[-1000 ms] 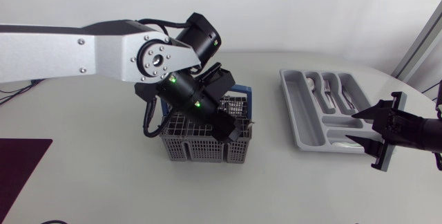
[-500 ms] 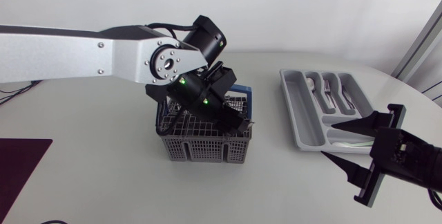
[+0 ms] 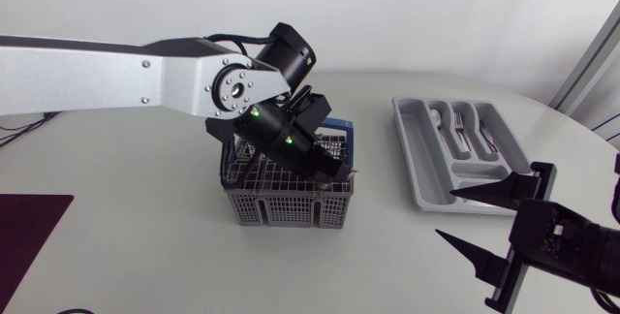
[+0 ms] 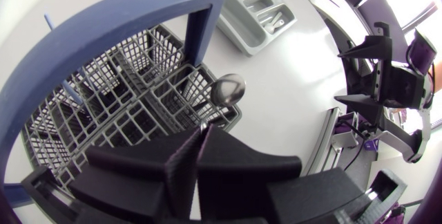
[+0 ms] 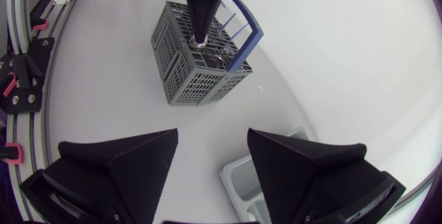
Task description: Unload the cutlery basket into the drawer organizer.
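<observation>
The right gripper grabs the spoon by its neck next, to lay the spoon in the grey drawer organizer.
The grey cutlery basket [image 3: 287,205] with its blue handle [image 4: 103,23] stands mid-table. My left gripper [image 3: 332,172] reaches down into its right side, and in the left wrist view its fingers [image 4: 181,162] are shut on the stem of a spoon [image 4: 228,89], whose bowl sticks out just above the basket grid. The grey drawer organizer [image 3: 405,136] lies to the right and holds a spoon [image 3: 441,122] and forks [image 3: 467,136]. My right gripper [image 3: 446,215] hovers open and empty near the table's front right, in front of the organizer, pointing toward the basket [image 5: 200,72].
A dark purple mat [image 3: 24,229] lies at the front left edge. White tabletop lies bare between the basket and the organizer [image 4: 254,18]. My long left arm [image 3: 116,72] spans the left half above the table.
My left gripper has moved slightly right over the basket and shut on the spoon. The right arm has drawn away from the organizer toward the table's front, still open.
</observation>
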Controlling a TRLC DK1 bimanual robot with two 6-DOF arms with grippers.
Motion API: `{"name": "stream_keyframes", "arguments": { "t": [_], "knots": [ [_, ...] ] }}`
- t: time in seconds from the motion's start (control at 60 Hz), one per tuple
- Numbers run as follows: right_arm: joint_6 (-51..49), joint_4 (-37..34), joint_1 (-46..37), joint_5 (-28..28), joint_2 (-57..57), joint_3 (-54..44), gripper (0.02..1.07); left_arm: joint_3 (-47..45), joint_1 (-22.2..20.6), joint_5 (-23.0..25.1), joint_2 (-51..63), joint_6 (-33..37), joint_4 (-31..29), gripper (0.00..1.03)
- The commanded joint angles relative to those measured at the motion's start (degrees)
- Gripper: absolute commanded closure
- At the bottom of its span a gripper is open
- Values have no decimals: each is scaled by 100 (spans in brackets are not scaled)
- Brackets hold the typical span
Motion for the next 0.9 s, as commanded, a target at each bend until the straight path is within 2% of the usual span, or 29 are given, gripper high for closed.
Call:
{"name": "stream_keyframes", "arguments": {
  "t": [0.0,0.2,0.383,0.733,0.883],
  "knots": [
    [131,12,60,40,-35,-132,34,117,110,66,41,-114,31,86],
    [140,12,113,76,-61,-140,34,161,259,453,-311,-255,31,86],
    [210,12,210,120,-79,-79,34,205,461,1033,-645,-422,-4,86],
    [605,-84,623,102,-228,167,34,328,488,1288,-1594,-457,-277,86],
    [878,-137,939,40,-211,334,34,424,373,1481,-1831,-140,-505,86]
  ]
}}
